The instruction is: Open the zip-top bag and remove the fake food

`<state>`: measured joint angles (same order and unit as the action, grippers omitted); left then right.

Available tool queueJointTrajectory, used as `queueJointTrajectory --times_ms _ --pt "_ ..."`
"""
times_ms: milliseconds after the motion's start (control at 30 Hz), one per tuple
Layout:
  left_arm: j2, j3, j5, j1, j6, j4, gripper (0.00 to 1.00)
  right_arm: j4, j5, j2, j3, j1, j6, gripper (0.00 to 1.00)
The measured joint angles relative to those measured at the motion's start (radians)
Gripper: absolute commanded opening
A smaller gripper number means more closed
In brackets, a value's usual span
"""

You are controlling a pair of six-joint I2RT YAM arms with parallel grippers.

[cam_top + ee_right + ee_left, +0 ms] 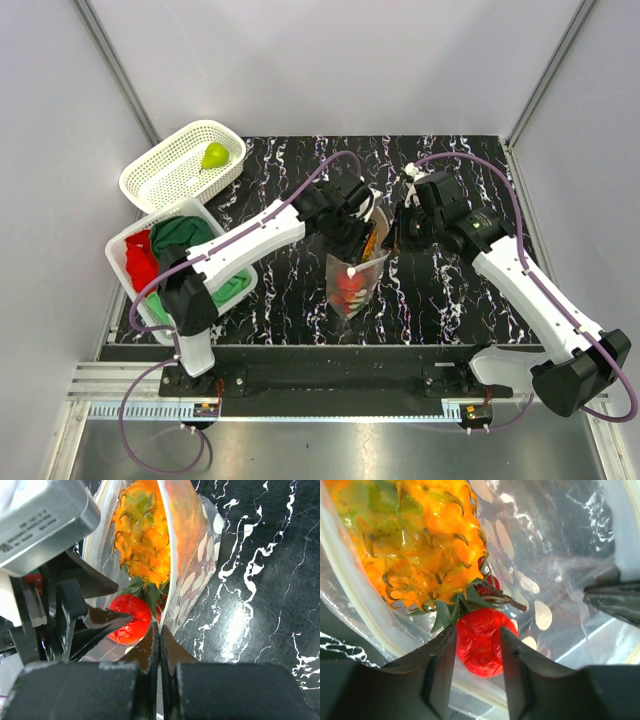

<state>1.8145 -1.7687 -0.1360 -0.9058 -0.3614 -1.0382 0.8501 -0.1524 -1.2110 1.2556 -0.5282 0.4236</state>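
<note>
The small red fruit needs to come out through the bag's opening, so my left gripper should next grab it across both sides of the fruit's exposed end.
The zip-top bag, clear with white dots, hangs open above the black marbled table. My right gripper is shut on the bag's rim and holds it up. My left gripper reaches into the bag's mouth, its fingers open over the small red fruit. The red fruit also shows in the right wrist view. The orange bumpy piece with green leaves lies just past it inside the bag. The yellow-green pear lies in the white perforated basket, far left.
A white bin with a red cloth and a green cloth stands at the left, under the left arm. The black marbled table spreads to the right of the bag. Grey walls close in the sides.
</note>
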Motion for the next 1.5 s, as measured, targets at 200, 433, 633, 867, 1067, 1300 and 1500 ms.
queueJointTrajectory --times_ms 200,433,633,867,1067,1300,1500 --pt "0.009 -0.01 -0.011 -0.014 0.006 -0.051 0.57 0.0 -0.018 0.0 0.0 0.0 0.0 0.0" --pt "0.049 -0.003 -0.067 -0.04 0.006 -0.065 0.62 0.001 -0.028 0.0 0.0 0.0 -0.001 0.0" --pt "0.051 0.045 -0.116 -0.043 0.002 -0.047 0.71 0.009 -0.033 0.0 -0.016 0.0 -0.004 0.0" --pt "0.039 0.129 -0.153 -0.048 -0.008 0.018 0.6 0.019 -0.034 0.0 -0.045 -0.001 -0.005 0.0" --pt "0.034 0.163 -0.154 -0.056 -0.026 0.063 0.28 0.017 -0.041 0.002 -0.047 -0.001 -0.007 0.0" --pt "0.032 0.146 -0.117 -0.061 -0.034 0.054 0.0 0.008 -0.041 0.025 -0.052 -0.001 -0.008 0.0" --pt "0.019 0.034 -0.011 -0.062 -0.034 -0.01 0.0 -0.016 -0.041 0.047 -0.08 -0.001 -0.01 0.0"
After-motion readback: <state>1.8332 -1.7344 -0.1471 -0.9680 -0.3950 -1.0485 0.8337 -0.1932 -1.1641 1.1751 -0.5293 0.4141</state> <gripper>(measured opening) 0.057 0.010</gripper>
